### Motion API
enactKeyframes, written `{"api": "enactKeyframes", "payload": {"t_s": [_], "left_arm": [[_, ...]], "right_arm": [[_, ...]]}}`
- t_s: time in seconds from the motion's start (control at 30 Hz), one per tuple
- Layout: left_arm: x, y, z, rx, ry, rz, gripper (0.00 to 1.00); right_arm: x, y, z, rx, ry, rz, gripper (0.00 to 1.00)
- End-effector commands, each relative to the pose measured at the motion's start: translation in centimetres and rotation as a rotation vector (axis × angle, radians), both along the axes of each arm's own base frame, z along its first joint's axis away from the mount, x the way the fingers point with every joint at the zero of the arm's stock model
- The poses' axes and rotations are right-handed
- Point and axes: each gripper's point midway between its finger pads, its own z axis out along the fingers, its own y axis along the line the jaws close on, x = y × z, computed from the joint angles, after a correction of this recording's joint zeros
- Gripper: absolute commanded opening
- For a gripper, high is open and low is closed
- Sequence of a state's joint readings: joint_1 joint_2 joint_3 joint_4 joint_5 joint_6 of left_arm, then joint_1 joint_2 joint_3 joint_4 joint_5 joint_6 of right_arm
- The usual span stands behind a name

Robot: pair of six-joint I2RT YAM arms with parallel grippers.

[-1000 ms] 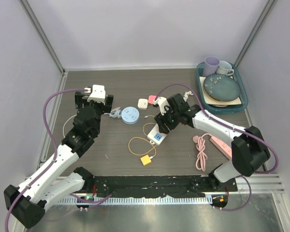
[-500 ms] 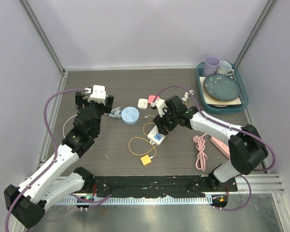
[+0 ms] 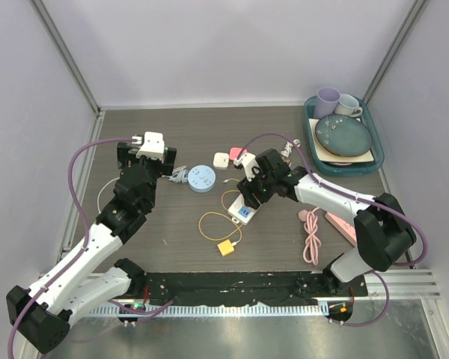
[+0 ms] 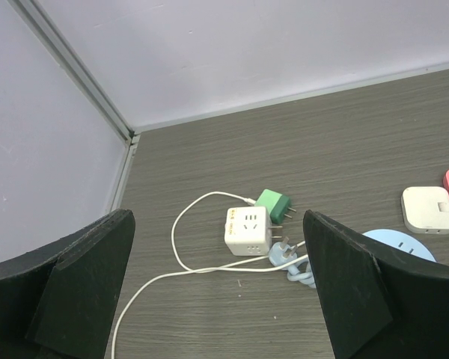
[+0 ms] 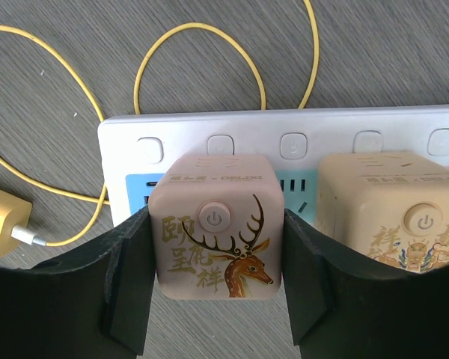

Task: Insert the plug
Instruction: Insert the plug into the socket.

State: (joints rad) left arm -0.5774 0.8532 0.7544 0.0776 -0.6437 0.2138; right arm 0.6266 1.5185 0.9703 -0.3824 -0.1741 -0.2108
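Observation:
I can open my right gripper now, because the pink cube is square against the socket row and lined up beside the cream cube.
In the right wrist view a pink cube plug with a deer print and a power button sits between the pads of my right gripper, which is shut on it. The cube is over the socket row of a white power strip with blue sockets; its prongs are hidden. A cream cube stands beside it on the same strip. From above, the right gripper is over the strip at mid-table. My left gripper is open at the back left, holding nothing.
Below the left gripper lie a white cube adapter, a green charger and a pale blue plug. A yellow cable and charger lie by the strip. A pink cable and dish tray are at right.
The right gripper with the pink cube has come down slightly over the strip. The left arm has not moved.

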Motion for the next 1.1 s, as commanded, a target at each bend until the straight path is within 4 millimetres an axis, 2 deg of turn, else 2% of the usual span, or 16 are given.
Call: {"api": "enactKeyframes", "payload": {"t_s": [0.0,0.1,0.27,0.37,0.4,0.5,0.6,0.7,0.8,0.93,0.97,1.0,1.03,1.07], "left_arm": [[0.2,0.0,0.9,-0.026,-0.041,0.000,1.00],[0.2,0.0,0.8,-0.023,-0.039,0.001,1.00],[0.0,0.2,1.2,-0.033,-0.052,0.003,1.00],[0.0,0.1,1.2,-0.034,-0.051,0.003,1.00],[0.0,0.1,1.2,-0.031,-0.050,0.003,1.00],[0.0,0.2,1.3,-0.034,-0.054,0.003,1.00],[-0.1,0.1,1.3,-0.039,-0.055,0.000,1.00],[-0.1,-0.1,1.3,-0.046,-0.055,-0.010,1.00],[-0.1,-0.2,1.4,-0.052,-0.055,-0.017,1.00],[-0.2,-0.2,1.4,-0.057,-0.055,-0.019,1.00],[-0.1,-0.3,1.3,-0.057,-0.053,-0.022,1.00],[-0.1,-0.3,1.3,-0.057,-0.053,-0.024,1.00],[-0.1,-0.4,1.4,-0.060,-0.054,-0.028,1.00],[-0.1,-0.4,1.3,-0.060,-0.052,-0.030,1.00]], "right_arm": [[-4.1,-5.2,-6.5,-0.256,0.190,-0.037,0.01],[-4.0,-5.3,-6.4,-0.259,0.185,-0.036,0.01],[-2.8,-5.0,-4.1,-0.238,0.113,-0.050,0.01],[-1.8,-4.4,-2.3,-0.212,0.070,-0.060,0.12],[-1.4,-3.8,-1.6,-0.187,0.060,-0.058,0.27],[-0.8,-2.9,0.3,-0.132,0.042,-0.072,0.53],[-0.1,-1.9,2.8,-0.061,0.008,-0.103,0.69],[0.5,-1.0,5.3,0.014,-0.017,-0.149,0.78],[0.0,0.1,6.9,0.096,-0.007,-0.149,0.84],[0.0,0.1,8.2,0.146,-0.028,-0.237,0.86],[0.5,-0.4,8.4,0.144,-0.052,-0.296,0.86],[0.1,-0.5,8.0,0.167,-0.033,-0.360,0.86],[0.5,-0.7,9.1,0.212,-0.075,-0.417,0.86],[0.2,-0.6,9.4,0.245,-0.079,-0.451,0.86]]}}
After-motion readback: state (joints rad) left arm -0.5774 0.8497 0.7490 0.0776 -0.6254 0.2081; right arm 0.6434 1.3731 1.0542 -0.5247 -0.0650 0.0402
